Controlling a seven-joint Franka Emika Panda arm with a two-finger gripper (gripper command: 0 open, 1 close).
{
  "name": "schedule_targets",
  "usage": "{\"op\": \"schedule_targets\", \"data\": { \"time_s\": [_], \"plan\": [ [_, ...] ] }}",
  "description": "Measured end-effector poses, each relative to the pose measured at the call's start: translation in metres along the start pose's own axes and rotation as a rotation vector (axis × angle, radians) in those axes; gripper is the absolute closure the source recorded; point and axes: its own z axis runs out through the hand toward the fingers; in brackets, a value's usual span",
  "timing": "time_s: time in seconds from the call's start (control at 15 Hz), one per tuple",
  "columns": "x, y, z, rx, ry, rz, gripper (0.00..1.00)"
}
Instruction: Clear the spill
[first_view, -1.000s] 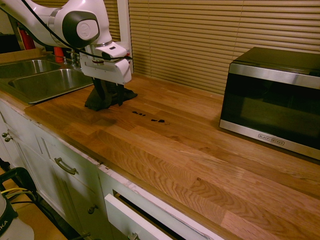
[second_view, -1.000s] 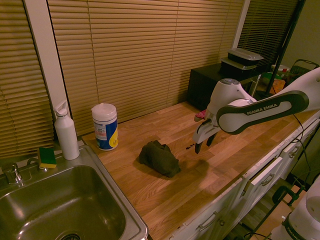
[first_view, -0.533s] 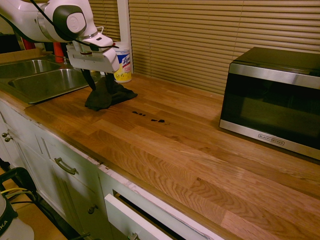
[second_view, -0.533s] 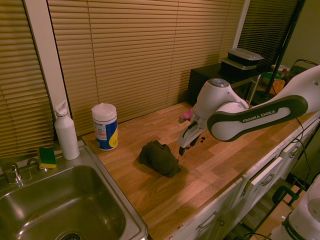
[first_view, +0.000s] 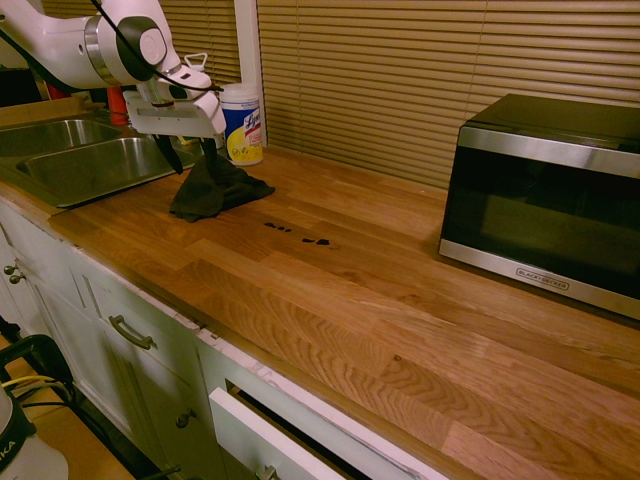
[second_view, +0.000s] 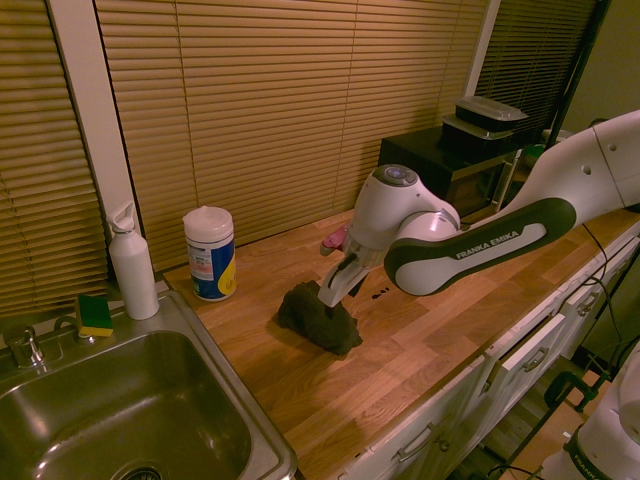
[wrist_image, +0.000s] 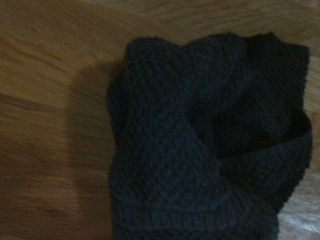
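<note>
The cloth lies with its edges spread slack on the counter and its crumpled top fold (first_view: 213, 164) standing up, so my gripper will next pinch it by that fold.
The spill (first_view: 300, 235) is a short row of tiny black specks on the wooden counter, and it shows again just right of the arm as the spill (second_view: 380, 293). A crumpled dark cloth (first_view: 215, 190) lies between the spill and the sink. My gripper (first_view: 190, 152) hangs open directly over the cloth, fingers pointing down with nothing between them. From the other side the gripper (second_view: 330, 296) sits at the top of the cloth (second_view: 320, 322). The knitted cloth (wrist_image: 200, 150) fills most of the wrist view.
A wipes canister (first_view: 243, 125) stands behind the cloth by the blinds. The steel sink (first_view: 90, 190) lies beyond it, with a white bottle (second_view: 132, 262) and a sponge (second_view: 95, 315) at its corner. A microwave (first_view: 545, 200) stands past the spill.
The arm has swung away from near the spill toward the sink and now hangs over the cloth. The gripper stayed open; cloth and spill have not moved.
</note>
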Motion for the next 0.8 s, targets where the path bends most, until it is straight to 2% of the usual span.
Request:
{"op": "schedule_targets", "data": {
  "time_s": [0.33, 0.4, 0.8],
  "plan": [
    [-0.004, -0.041, 0.016, -0.007, 0.043, 0.004, 0.00],
    [-0.003, -0.046, 0.023, -0.015, 0.055, 0.017, 1.00],
    [0.006, -0.057, 0.055, -0.048, 0.066, 0.084, 1.00]
  ]
}}
